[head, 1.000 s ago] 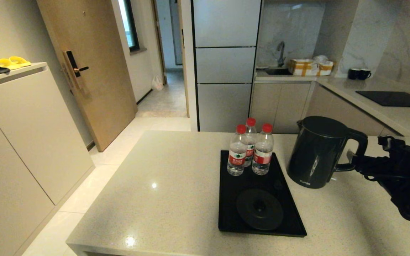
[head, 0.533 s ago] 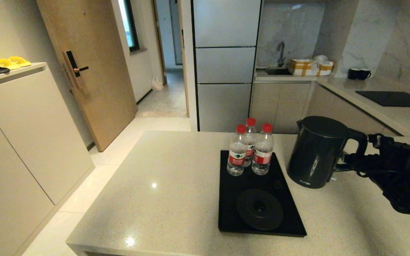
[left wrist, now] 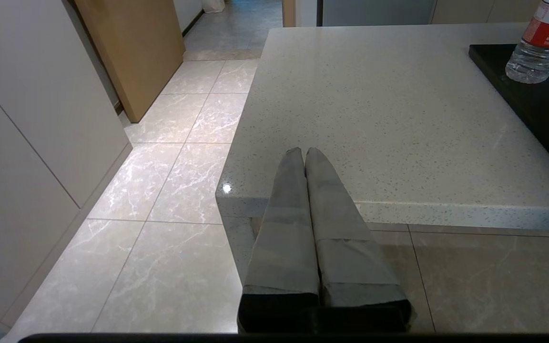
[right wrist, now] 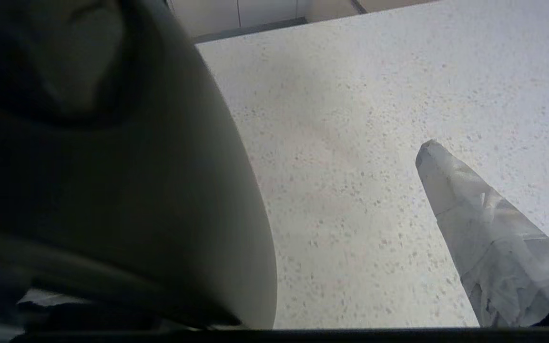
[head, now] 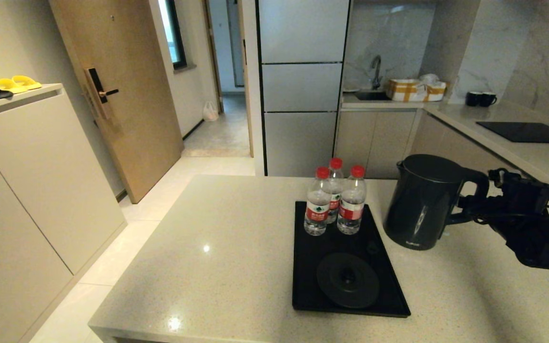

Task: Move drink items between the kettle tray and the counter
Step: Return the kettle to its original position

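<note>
I need to close my right gripper on the kettle [head: 422, 205] now. My fingers reach around the kettle's handle, one of them over the speckled counter, so they would hold the kettle if I closed now.
The matte black kettle [head: 422, 205] stands on the speckled counter [head: 217, 267], just right of the glossy black tray [head: 312, 286]. The tray's round base disc [head: 347, 280] is bare. My right gripper [head: 466, 209] is at the kettle's loop handle, coming in from the right. In the right wrist view the kettle [right wrist: 112, 190] fills one side and hides one finger. The other finger [right wrist: 470, 214] stands well apart over bare counter [right wrist: 350, 143], so this gripper is open. My left gripper [left wrist: 304, 151] is shut and empty, low by the counter's [left wrist: 398, 119] near left corner.
Three red-capped water bottles [head: 334, 200] stand at the tray's far end, also seen from the left wrist [left wrist: 539, 43] on the tray [left wrist: 541, 109]. A black hob panel [head: 527, 132] and two dark cups [head: 480, 98] sit on the back counter. A cream cabinet [head: 26, 157] is at left.
My right arm has moved level in toward the kettle's handle. The kettle has shifted very slightly. The tray and the bottles have not moved.
</note>
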### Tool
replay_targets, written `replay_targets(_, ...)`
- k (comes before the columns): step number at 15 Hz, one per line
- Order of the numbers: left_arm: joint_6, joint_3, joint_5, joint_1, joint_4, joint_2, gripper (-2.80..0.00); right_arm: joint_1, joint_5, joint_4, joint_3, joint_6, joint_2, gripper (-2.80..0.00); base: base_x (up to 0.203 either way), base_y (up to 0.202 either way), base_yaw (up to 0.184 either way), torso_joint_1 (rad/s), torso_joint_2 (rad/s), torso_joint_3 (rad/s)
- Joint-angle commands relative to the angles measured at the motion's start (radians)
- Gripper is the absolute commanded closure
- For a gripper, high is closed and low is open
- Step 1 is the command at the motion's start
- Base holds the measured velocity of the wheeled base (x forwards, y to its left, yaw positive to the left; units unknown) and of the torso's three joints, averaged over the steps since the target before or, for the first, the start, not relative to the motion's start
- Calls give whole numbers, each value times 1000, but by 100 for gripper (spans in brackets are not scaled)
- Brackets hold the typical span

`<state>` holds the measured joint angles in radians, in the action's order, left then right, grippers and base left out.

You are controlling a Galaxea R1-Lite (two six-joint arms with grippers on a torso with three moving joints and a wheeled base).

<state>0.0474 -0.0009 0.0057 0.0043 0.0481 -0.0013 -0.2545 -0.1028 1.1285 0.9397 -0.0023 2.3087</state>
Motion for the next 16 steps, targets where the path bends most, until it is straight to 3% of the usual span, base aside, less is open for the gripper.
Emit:
replay_targets(1,0,-1,0,0,0,1,0,0,0,5,8,-1,8,-280,0,0,0,0,0,0)
replay_targets(2,0,1,0,0,1,1,0,0,0,3,8,-1,8,-280,0,0,0,0,0,0)
replay_targets(3,0,-1,0,0,1,1,0,0,0,0,8,-1,8,0,0,0,0,0,0,0)
replay_targets(16,0,0,2,0,0,1,0,1,2,-1,-17,1,-50,0,0,0,0,0,0,0)
